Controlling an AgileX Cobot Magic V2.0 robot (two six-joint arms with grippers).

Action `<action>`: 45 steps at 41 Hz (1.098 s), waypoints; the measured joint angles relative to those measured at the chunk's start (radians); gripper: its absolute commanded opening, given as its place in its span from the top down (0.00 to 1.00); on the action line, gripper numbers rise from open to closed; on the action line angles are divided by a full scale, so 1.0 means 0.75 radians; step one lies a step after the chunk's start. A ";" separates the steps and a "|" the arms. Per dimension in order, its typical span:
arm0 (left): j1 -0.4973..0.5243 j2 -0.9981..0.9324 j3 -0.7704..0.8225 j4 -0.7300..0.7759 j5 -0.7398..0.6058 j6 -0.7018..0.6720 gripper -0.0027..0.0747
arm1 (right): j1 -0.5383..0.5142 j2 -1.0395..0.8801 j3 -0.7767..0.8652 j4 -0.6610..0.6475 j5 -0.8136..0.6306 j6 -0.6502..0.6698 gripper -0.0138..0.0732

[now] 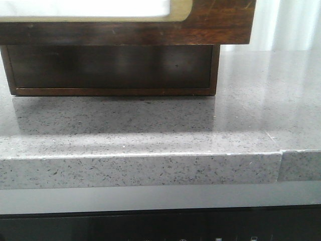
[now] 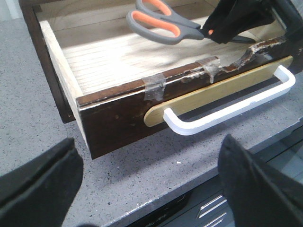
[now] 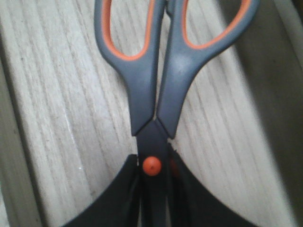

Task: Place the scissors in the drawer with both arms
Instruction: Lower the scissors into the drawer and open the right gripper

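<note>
The scissors (image 3: pixel 156 85) are low over the drawer's light wood bottom in the right wrist view and would lie in the drawer, so my right gripper should open its fingers.
The drawer (image 2: pixel 118 111) is pulled open; its dark brown front carries a cream panel and a white handle (image 2: pixel 227 111). Its light wood floor (image 2: pixel 118 59) is bare. My right gripper (image 2: pixel 227 23) is shut on the scissors (image 2: pixel 161 23) at the blades, holding them over the drawer's inside, the dark grey, orange-lined handles pointing away from it. The right wrist view shows the scissors (image 3: pixel 156 85) clamped between the fingers (image 3: pixel 118 198) at the orange pivot. My left gripper (image 2: pixel 149 182) is open and empty above the counter before the drawer front. The front view shows the lower part of the drawer front and its wooden case, and the counter.
The grey speckled counter (image 2: pixel 142 175) ends in an edge close below the left gripper, with dark cabinet fronts (image 2: pixel 213 213) beneath. The wooden case (image 1: pixel 113 68) that holds the drawer stands on the counter (image 1: pixel 150 130). Tape patches sit on the drawer's chipped top edge (image 2: pixel 154 87).
</note>
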 measured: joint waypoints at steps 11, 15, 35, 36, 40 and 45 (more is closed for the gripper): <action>0.000 0.000 0.000 0.000 0.000 0.000 0.24 | 0.000 0.007 -0.001 -0.003 0.023 -0.001 0.55; 0.000 0.000 0.000 0.000 0.000 0.000 0.24 | 0.000 0.007 -0.003 -0.003 0.025 -0.001 0.44; 0.000 0.000 0.000 0.000 0.000 0.000 0.24 | 0.000 -0.012 -0.003 -0.003 0.025 -0.001 0.41; 0.000 0.000 0.000 0.000 0.000 0.000 0.24 | 0.000 -0.019 -0.003 -0.003 0.025 -0.001 0.41; 0.000 0.000 0.000 0.000 0.000 0.000 0.24 | 0.000 -0.056 -0.003 -0.003 0.028 0.011 0.41; 0.000 0.000 0.000 0.000 0.000 0.000 0.24 | -0.003 -0.128 -0.003 -0.003 0.030 0.060 0.41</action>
